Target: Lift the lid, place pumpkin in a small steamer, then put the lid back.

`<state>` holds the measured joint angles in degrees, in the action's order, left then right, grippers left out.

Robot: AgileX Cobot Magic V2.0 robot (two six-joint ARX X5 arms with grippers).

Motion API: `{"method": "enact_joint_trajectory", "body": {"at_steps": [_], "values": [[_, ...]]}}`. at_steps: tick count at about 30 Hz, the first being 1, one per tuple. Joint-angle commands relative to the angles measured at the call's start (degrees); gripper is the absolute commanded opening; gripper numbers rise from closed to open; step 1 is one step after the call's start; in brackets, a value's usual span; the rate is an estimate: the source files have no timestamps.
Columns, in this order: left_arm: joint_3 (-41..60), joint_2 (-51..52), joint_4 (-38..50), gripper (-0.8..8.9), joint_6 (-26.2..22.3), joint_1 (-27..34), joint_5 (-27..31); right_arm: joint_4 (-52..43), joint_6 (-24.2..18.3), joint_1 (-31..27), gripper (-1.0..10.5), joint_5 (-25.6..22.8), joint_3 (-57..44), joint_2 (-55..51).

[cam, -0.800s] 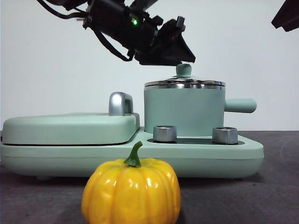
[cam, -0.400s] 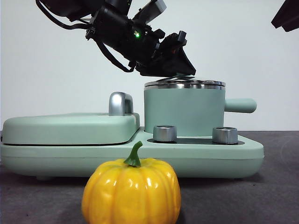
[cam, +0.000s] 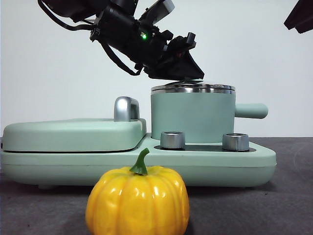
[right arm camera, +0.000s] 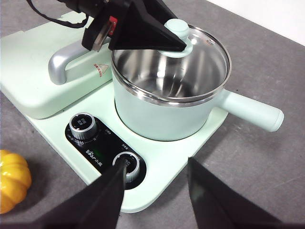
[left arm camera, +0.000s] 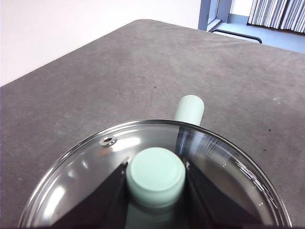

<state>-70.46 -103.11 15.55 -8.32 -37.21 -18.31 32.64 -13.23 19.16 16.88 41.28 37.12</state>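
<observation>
The robot's right gripper needs to grab the pumpkin by its upright facing sides next, because the top of the pumpkin slopes away around a thin curved stem (cam: 140,163).
The lid (cam: 193,88), glass with a steel rim, sits on the small steamer (cam: 193,117), a mint-green pot on the appliance's right half. My left gripper (cam: 188,73) reaches down from the upper left. In the left wrist view its jaws touch both sides of the lid's mint-green knob (left arm camera: 156,176), shut on it. The pumpkin (cam: 138,203) stands on the table in front of the appliance, and it also shows in the right wrist view (right arm camera: 12,181). My right gripper (right arm camera: 157,191) hangs open and empty above the appliance's front right corner.
The steamer's side handle (cam: 252,110) sticks out to the right. The flat mint-green griddle cover (cam: 73,134) with a steel handle (cam: 125,108) fills the appliance's left half. Two steel dials (cam: 172,140) (cam: 235,142) sit in front of the pot. Grey table lies all around.
My left gripper has come down over the lid's knob, which now sits hidden between its jaws in the front view. The lid stays on the pot. The right arm has not moved.
</observation>
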Motion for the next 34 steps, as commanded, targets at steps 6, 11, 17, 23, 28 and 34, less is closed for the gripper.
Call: {"method": "enact_joint_trajectory", "body": {"at_steps": [6, 11, 17, 23, 28, 34], "values": [[-1.36, -0.85, 1.22, 0.07, 0.00, -0.37, 3.43, -0.35, 0.72, 0.26, 2.1, 0.20, 0.96, 0.22], [-1.38, 0.31, 3.76, 0.07, 0.04, -0.37, 3.50, -0.35, 0.72, 0.26, 2.1, 0.20, 0.96, 0.22], [-1.42, 3.13, 3.58, 0.07, 0.09, -0.37, 3.50, -0.35, 0.72, 0.26, 2.1, 0.20, 0.96, 0.22], [-1.42, 6.47, 2.60, 0.07, 0.98, -0.35, 3.50, -0.35, 0.72, 0.26, 2.1, 0.22, 0.96, 0.22], [-1.42, 11.39, -3.17, 0.08, 5.70, -0.35, 3.61, -0.28, 0.79, 0.26, 2.1, 0.22, 0.96, 0.22], [-1.42, 19.23, -12.20, 0.09, 7.96, -0.37, 6.93, -0.22, 0.79, 0.28, 2.1, 0.24, 0.96, 0.22]]}}
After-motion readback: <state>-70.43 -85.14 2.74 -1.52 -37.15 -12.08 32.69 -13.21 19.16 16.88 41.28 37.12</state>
